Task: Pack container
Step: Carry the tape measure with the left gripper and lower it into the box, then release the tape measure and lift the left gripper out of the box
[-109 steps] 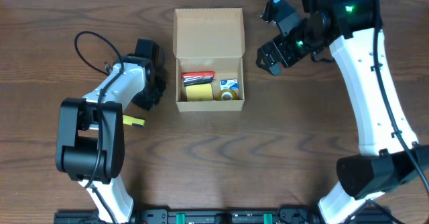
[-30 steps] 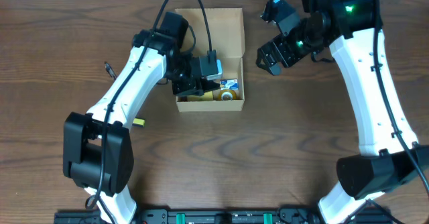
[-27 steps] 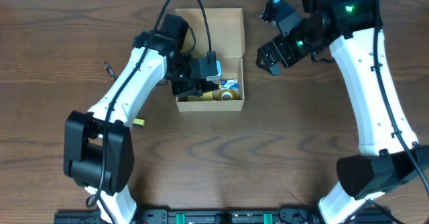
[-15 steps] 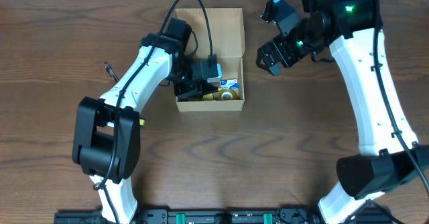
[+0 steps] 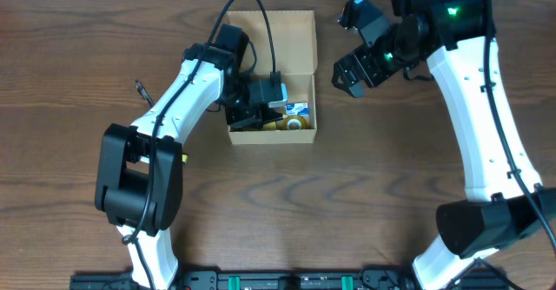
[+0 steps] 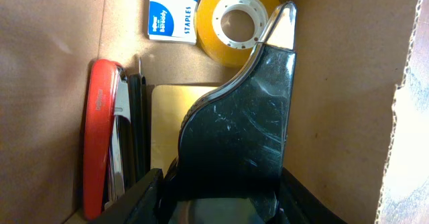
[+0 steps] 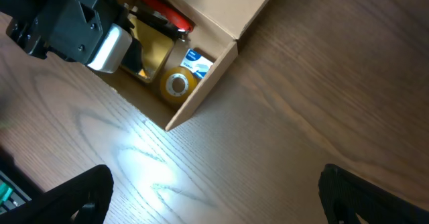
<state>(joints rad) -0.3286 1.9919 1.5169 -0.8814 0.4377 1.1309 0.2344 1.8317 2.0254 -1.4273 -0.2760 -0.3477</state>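
The black tape dispenser is inside the box, low over the yellow pad, and would rest there if released, so the left gripper should open.
The container (image 5: 270, 38), a tan cardboard box with its flap lid open at the back, stands at the table's middle top. Inside lie a red stapler (image 6: 99, 127), a yellow pad (image 6: 164, 120), a staples box (image 6: 171, 11) and a tape roll (image 6: 239, 16). My left gripper (image 5: 259, 99) reaches into the box, shut on a glossy black tape measure (image 6: 241, 133) with a metal tip, which hangs over the yellow pad near the box wall (image 6: 338, 70). My right gripper (image 5: 348, 73) hovers open to the right of the box, holding nothing.
A small yellow item (image 5: 181, 158) lies on the table left of the box, partly hidden by my left arm. A thin dark object (image 5: 140, 89) rests farther left. In the right wrist view the box corner (image 7: 201, 90) lies ahead over bare wood.
My left gripper has come from the table left of the box into the box, carrying the black tape measure, and is now still. The right arm has not moved.
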